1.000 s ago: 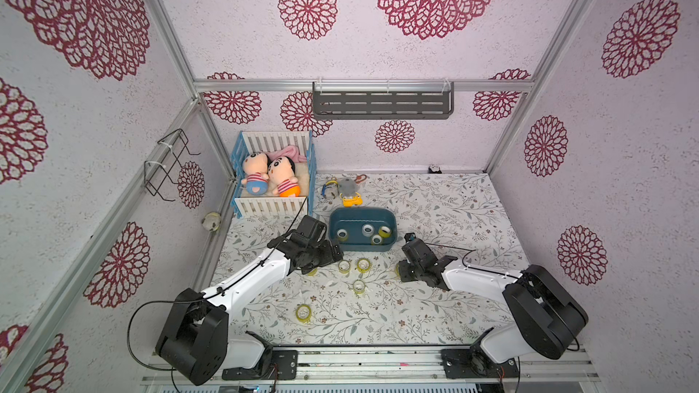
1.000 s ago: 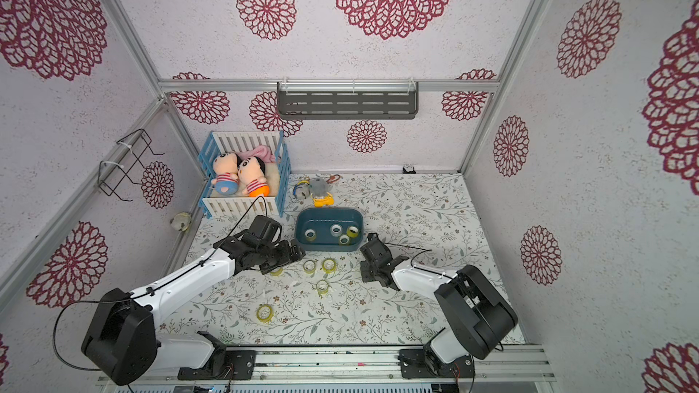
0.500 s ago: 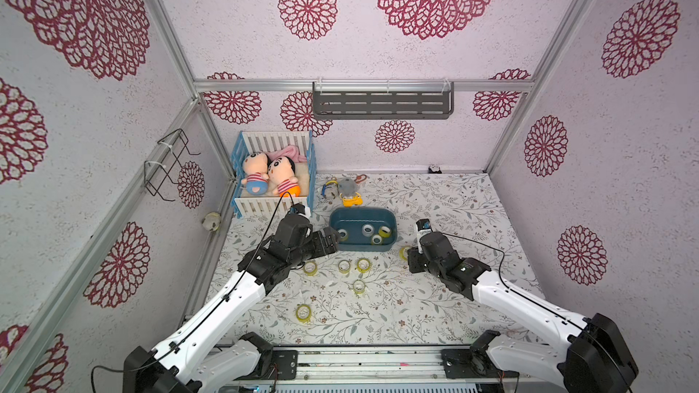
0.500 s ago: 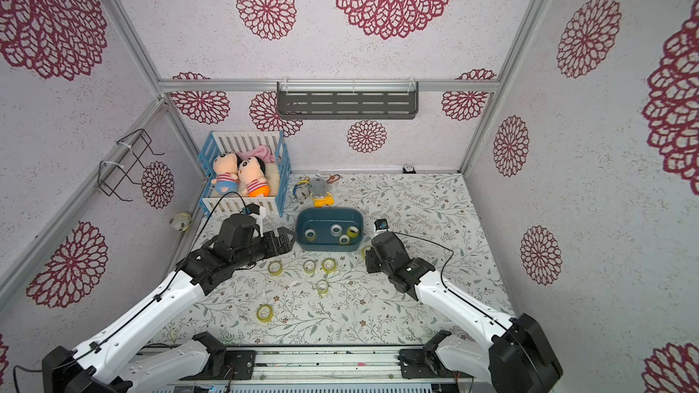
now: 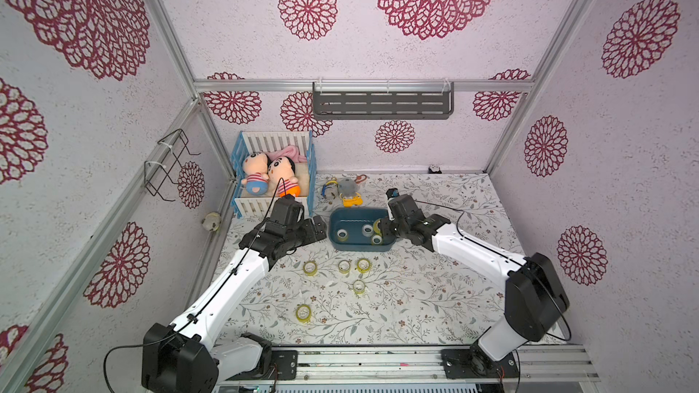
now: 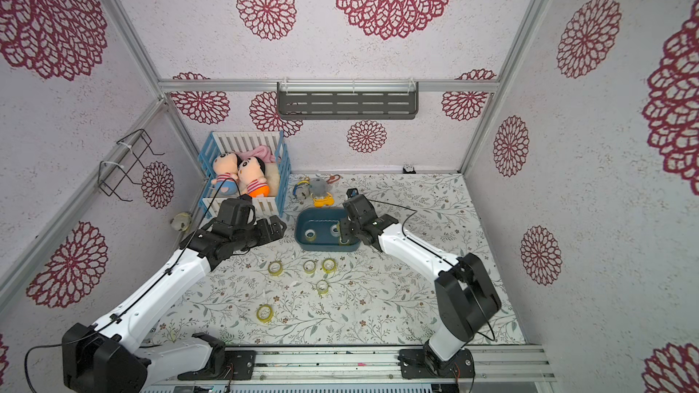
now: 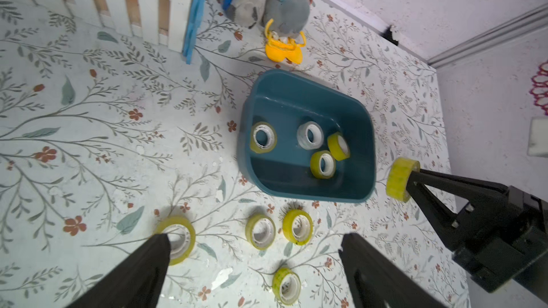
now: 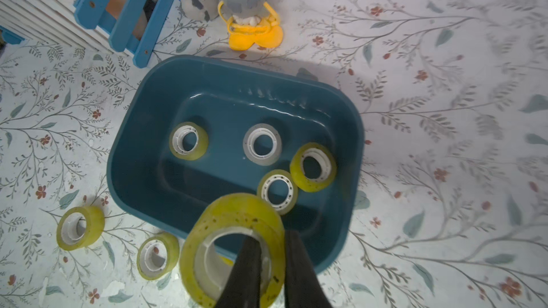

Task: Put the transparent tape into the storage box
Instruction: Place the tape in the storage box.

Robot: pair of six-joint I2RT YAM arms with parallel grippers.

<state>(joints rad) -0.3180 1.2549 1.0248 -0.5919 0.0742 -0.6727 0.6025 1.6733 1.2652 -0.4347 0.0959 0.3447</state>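
Observation:
The fingers have the roll above the box's crowded end, so it's too early to let go. My right gripper should keep holding the tape roll point(image 5: 378, 227) point(image 8: 195, 245) and move about 9 cm outward and about 9 cm down first, until it hangs over the open part of the box's bottom.
The storage box point(image 5: 351, 221) point(image 6: 317, 217) point(image 7: 296, 96) point(image 8: 222, 99) is a dark teal tub at the middle back of the floral mat, with several tape rolls point(image 8: 262, 143) lying in it. My right gripper point(image 8: 271, 237) point(image 7: 410, 182) point(image 5: 384, 230) is shut on the rim of a yellowish transparent tape roll point(image 8: 231, 217) point(image 7: 398, 180), one finger through its core, above the box's right end. My left gripper point(image 7: 255, 237) point(image 5: 319, 230) hangs open and empty just left of the box. Several more rolls point(image 5: 344, 265) point(image 7: 296, 226) lie on the mat in front of the box.
A blue-and-white toy crib point(image 5: 274, 137) with plush dolls stands at the back left, close to my left arm. A grey plush toy with yellow feet point(image 5: 348, 190) lies right behind the box. A grey shelf point(image 5: 382, 103) hangs on the back wall.
My right gripper has carried the tape roll from the mat in front of the box up to its right end. The left gripper has lifted off a roll on the mat and drawn back.

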